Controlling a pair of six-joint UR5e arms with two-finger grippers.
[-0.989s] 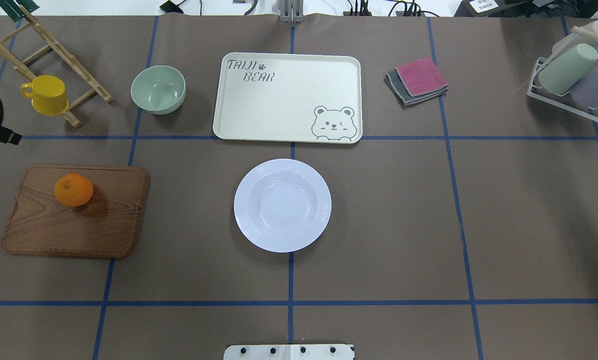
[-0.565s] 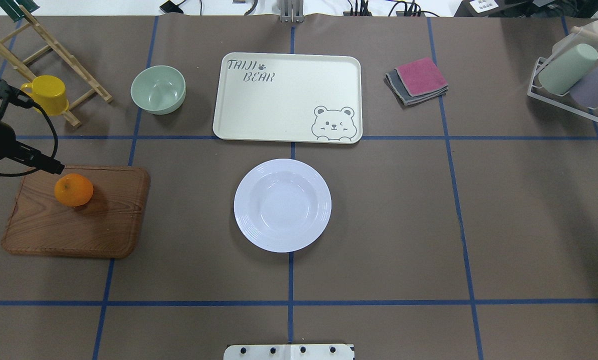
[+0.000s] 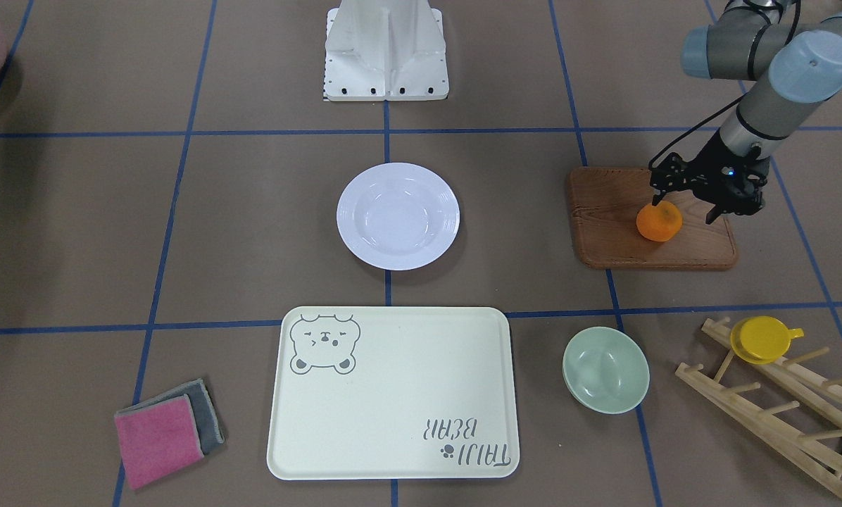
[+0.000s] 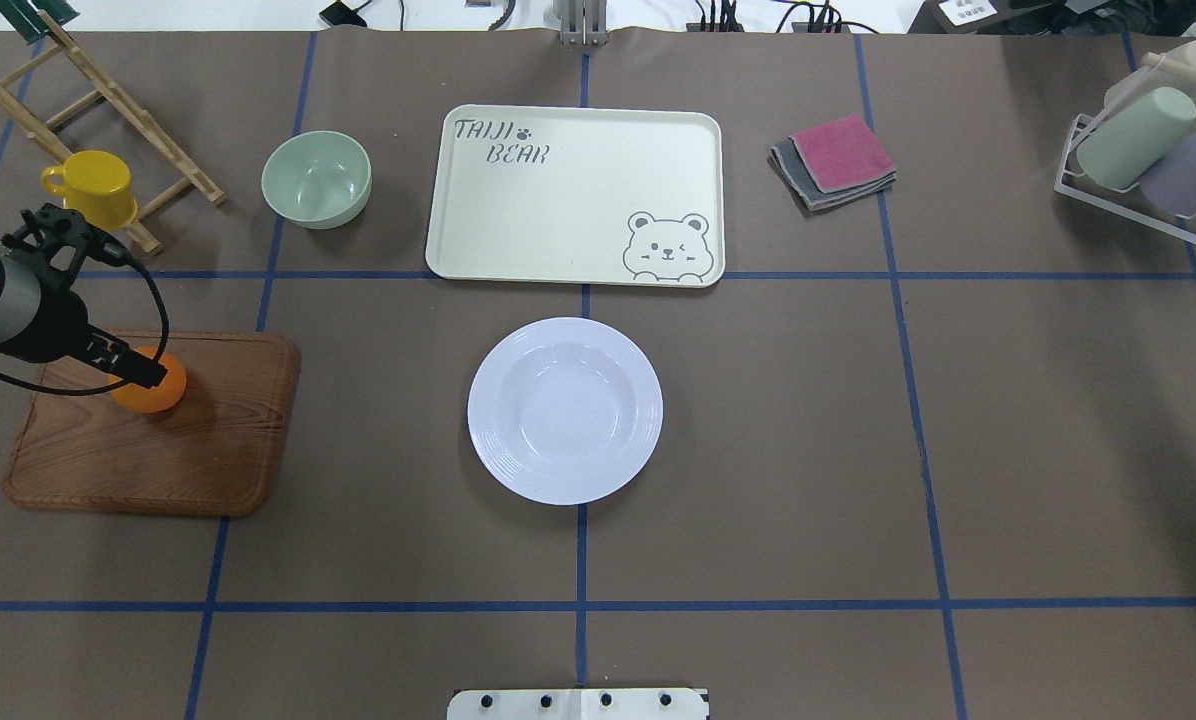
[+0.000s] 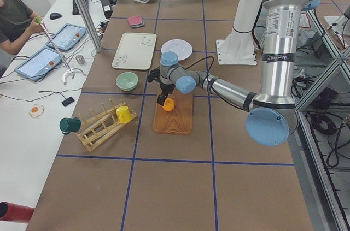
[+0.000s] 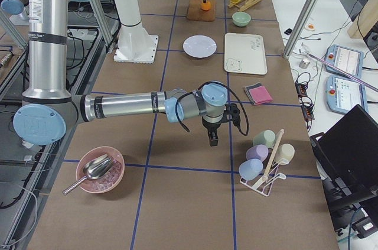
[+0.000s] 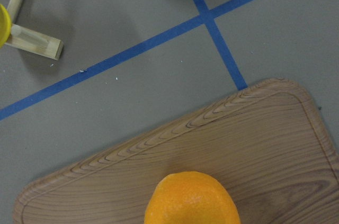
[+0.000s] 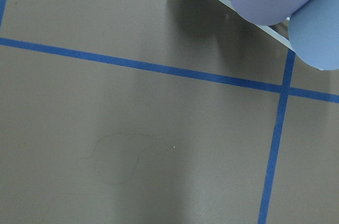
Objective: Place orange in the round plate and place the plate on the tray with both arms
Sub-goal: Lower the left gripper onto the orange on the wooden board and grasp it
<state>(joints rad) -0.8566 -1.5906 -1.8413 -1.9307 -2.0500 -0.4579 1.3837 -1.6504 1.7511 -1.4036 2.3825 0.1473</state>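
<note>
The orange has to go into the round plate (image 3: 398,215), so the robot's left gripper should grab it around its rounded middle (image 3: 659,223) next.
The orange (image 3: 660,224) sits on a brown wooden board (image 3: 604,239) at the robot's left. My left gripper (image 3: 686,204) hangs open just above it, a finger on either side and neither touching the fruit. In the overhead view the arm covers the top of the orange (image 4: 150,396). The left wrist view shows the orange (image 7: 192,200) at its lower edge. The white round plate (image 4: 488,410) lies empty at the table's centre, and the cream tray (image 4: 578,190) lies beyond it. My right gripper (image 6: 211,140) hovers over bare table near a cup rack; I cannot tell its state.
A pale green bowl (image 4: 316,178) stands left of the tray. A yellow cup (image 4: 93,188) hangs on a wooden rack (image 3: 780,408). Folded cloths (image 4: 838,160) lie right of the tray. A rack of pastel cups (image 4: 1148,160) is far right. A pink bowl (image 6: 99,170) holds a scoop.
My left arm has come in from the left edge and moved over the board, so that it now covers part of the orange. Nothing else on the table has moved.
</note>
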